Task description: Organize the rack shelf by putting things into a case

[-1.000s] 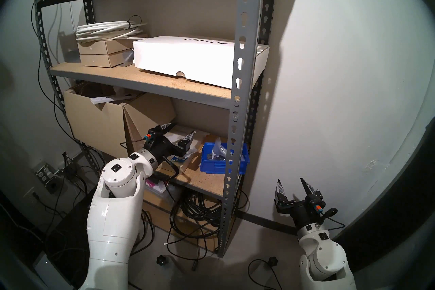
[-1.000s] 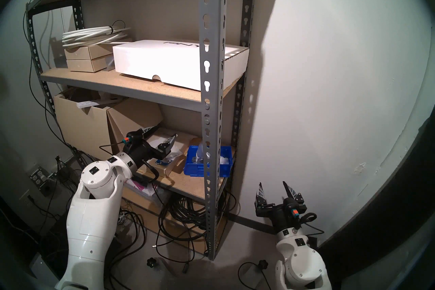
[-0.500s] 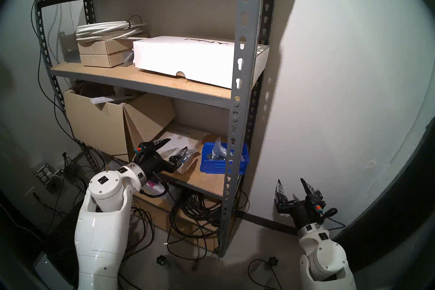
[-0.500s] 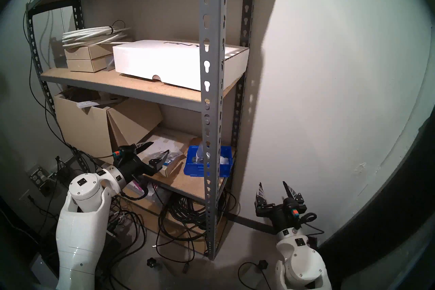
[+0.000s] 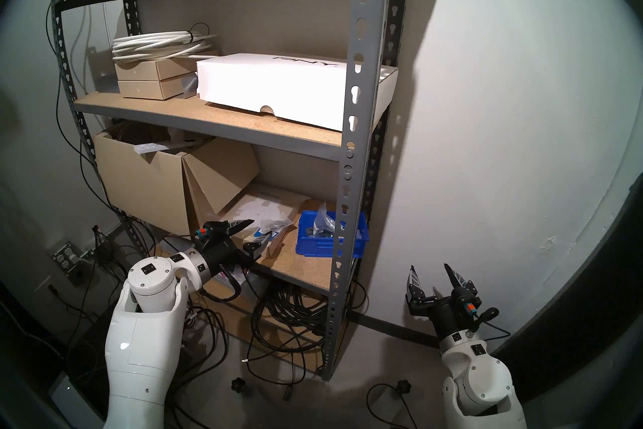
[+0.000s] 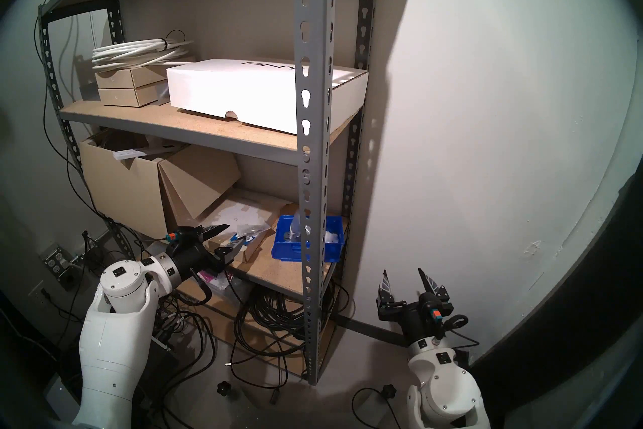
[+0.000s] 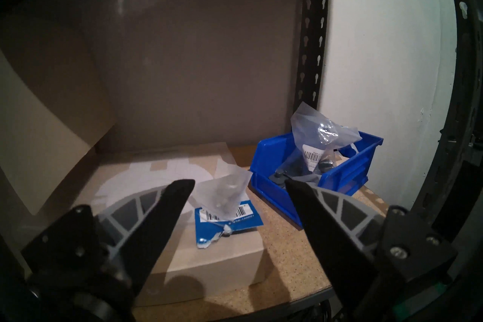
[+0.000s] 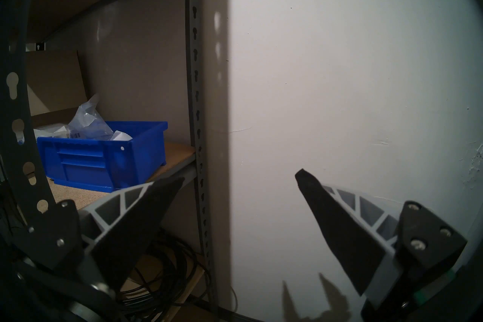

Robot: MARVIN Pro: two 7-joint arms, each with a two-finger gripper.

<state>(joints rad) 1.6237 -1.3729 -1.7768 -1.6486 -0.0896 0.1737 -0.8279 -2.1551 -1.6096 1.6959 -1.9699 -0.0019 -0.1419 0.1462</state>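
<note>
Next, the left gripper pinches the bag's clear plastic, which stands up in a crinkled peak (image 7: 225,189) above its flat blue card (image 7: 229,222), to put the bag into the case.
The grey rack shelf (image 5: 358,104) has tan boards. On its lower board (image 5: 299,264) the blue case (image 5: 323,243) (image 7: 266,175) (image 8: 104,164) stands at the right, with a clear bag of dark parts (image 7: 318,130) (image 8: 88,120) sticking up out of it. Another clear bag (image 7: 224,190) (image 5: 269,228) lies on a blue barcode card (image 7: 230,217) on top of a flat cardboard box (image 7: 209,261). My left gripper (image 5: 255,230) (image 7: 239,183) is open and empty at the shelf's front edge, pointing at that bag. My right gripper (image 5: 429,267) (image 8: 240,176) is open and empty, low by the wall.
A large cardboard box with a hanging flap (image 5: 215,174) fills the left of the same shelf. Above are a white flat box (image 5: 271,87), two brown boxes (image 5: 149,80) and a white cable coil (image 5: 156,45). Black cables (image 5: 288,313) lie under the shelf.
My left arm has drawn back and down, from over the flat box to the shelf's front edge, jaws still apart. The right arm has not moved.
</note>
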